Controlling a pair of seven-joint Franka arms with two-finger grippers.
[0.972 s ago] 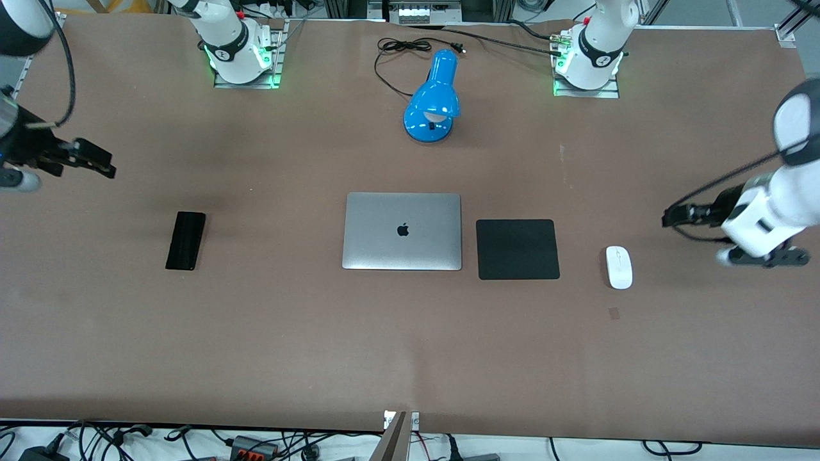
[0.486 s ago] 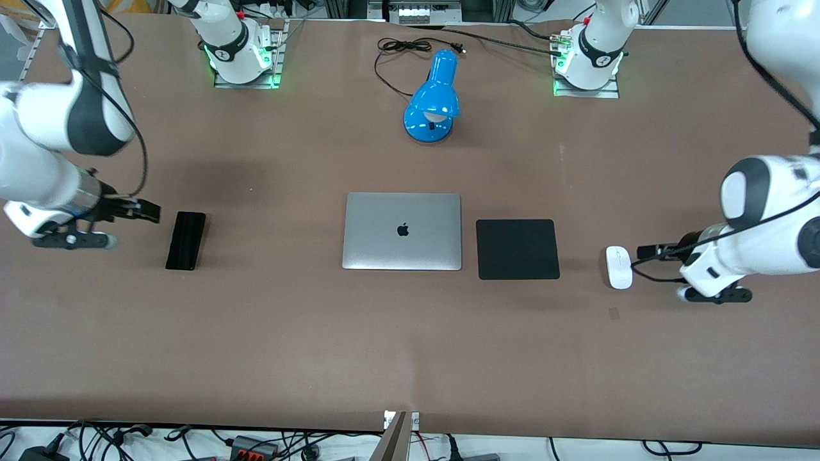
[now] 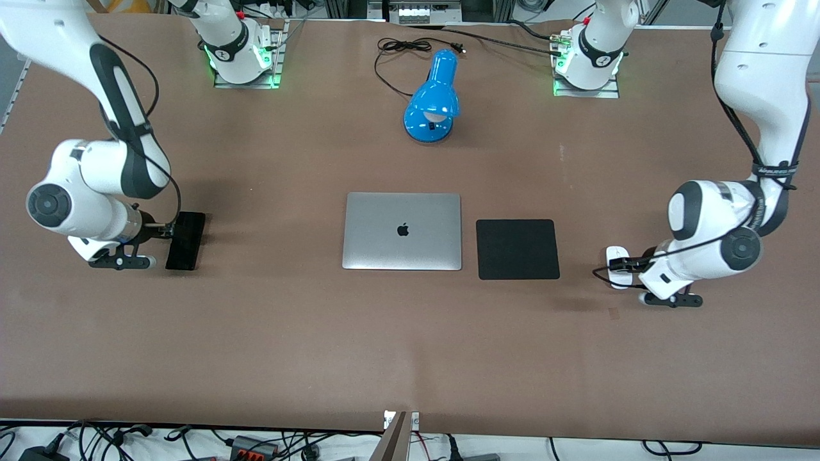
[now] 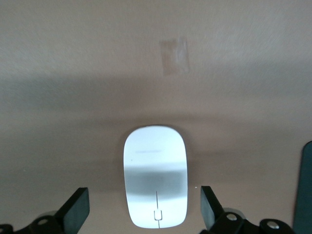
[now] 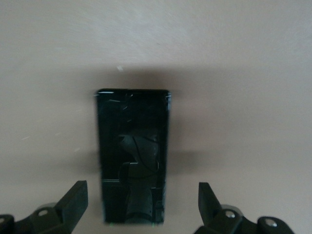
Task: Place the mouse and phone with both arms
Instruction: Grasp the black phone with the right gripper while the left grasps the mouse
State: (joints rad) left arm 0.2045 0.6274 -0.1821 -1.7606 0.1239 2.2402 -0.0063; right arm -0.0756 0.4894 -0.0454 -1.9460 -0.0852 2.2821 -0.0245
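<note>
Tabletop shows between my left gripper's raised fingers and the white mouse below, so closing now would miss it. The fingers go lower, before they close.
The white mouse (image 3: 614,253) lies on the table toward the left arm's end, beside the black square pad. My left gripper (image 3: 616,264) is low over it and open. In the left wrist view the fingers (image 4: 76,211) stand on either side of the mouse (image 4: 155,175), apart from it. The black phone (image 3: 187,242) lies flat toward the right arm's end. My right gripper (image 3: 168,232) is low at its edge and open. In the right wrist view the phone (image 5: 132,146) lies between the spread fingers (image 5: 210,199), untouched.
A closed silver laptop (image 3: 402,230) lies mid-table with the black square pad (image 3: 517,249) beside it. A blue lamp (image 3: 432,99) with a black cord (image 3: 403,46) stands farther from the front camera. A small tape mark (image 3: 614,312) is near the mouse.
Both arms have swung inward and down. The left gripper has come over the mouse and the right gripper has come over the phone. Mouse and phone have not moved.
</note>
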